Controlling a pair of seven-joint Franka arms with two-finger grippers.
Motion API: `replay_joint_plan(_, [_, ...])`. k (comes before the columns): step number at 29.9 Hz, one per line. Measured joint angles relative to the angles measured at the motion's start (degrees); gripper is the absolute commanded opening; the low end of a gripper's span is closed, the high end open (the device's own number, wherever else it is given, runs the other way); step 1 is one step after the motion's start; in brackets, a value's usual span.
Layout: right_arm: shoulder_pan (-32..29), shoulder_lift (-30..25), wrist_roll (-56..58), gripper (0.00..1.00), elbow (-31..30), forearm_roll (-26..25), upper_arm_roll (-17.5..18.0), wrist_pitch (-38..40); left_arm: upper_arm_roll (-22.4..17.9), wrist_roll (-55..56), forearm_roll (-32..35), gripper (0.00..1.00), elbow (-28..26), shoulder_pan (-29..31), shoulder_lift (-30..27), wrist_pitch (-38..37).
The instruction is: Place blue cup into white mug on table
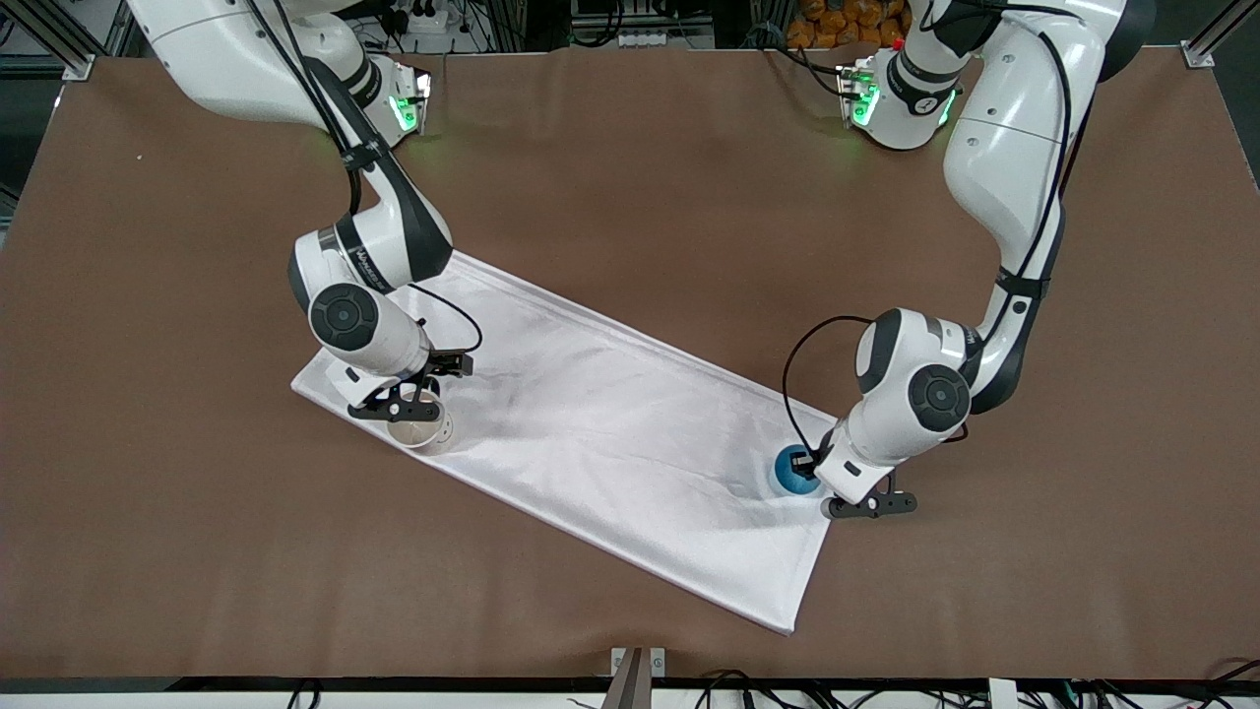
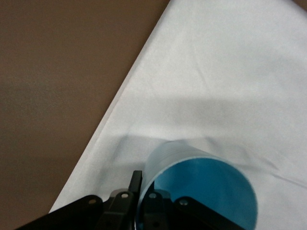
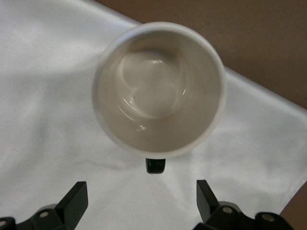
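Observation:
The white mug's dark handle ends short of both open fingers, so it is too early to close. My right gripper moves toward the mug, then closes on the handle.
The blue cup (image 1: 792, 471) stands on the white cloth at the left arm's end. My left gripper (image 1: 815, 477) is shut on its rim, one finger outside and one inside. In the left wrist view the cup (image 2: 206, 187) sits against the left gripper (image 2: 142, 194). The white mug (image 1: 418, 431) stands upright and empty on the cloth's corner at the right arm's end. My right gripper (image 1: 411, 406) is open just above and beside it. In the right wrist view the mug (image 3: 158, 88) has its dark handle (image 3: 156, 166) turned toward the open right gripper (image 3: 141, 201).
The white folded cloth (image 1: 591, 414) lies slantwise across the middle of the brown table (image 1: 689, 177). Both arms reach down over the cloth's two ends. The table's edge nearest the front camera has a small bracket (image 1: 638, 670).

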State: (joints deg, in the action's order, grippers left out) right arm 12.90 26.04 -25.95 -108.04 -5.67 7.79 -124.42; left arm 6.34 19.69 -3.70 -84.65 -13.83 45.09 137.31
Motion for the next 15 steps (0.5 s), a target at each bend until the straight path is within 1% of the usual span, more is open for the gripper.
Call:
replay_joint_plan(3, [-0.1, 0.3, 0.0, 0.99, 0.0, 0.0, -0.2, -0.3, 0.0, -0.1, 0.7, 0.0, 0.4, 0.3, -0.1, 0.0])
replay_joint_plan(5, [-0.2, 0.4, 0.0, 0.94, 0.0, 0.0, -0.2, -0.9, 0.0, -0.2, 1.5, 0.0, 0.5, 0.4, -0.2, -0.2])
replay_joint_plan(11, [-1.0, 1.1, 0.0, 0.64, 0.0, -0.1, -0.3, -2.5, -0.1, -0.2, 3.6, 0.0, 0.5, 0.5, -0.4, -1.9])
replay_joint_plan(15, [-1.7, 1.4, 0.0, 0.5, 0.0, -0.1, -0.3, -3.5, -0.1, -0.7, 4.5, 0.0, 0.3, 0.5, -0.7, -3.0])
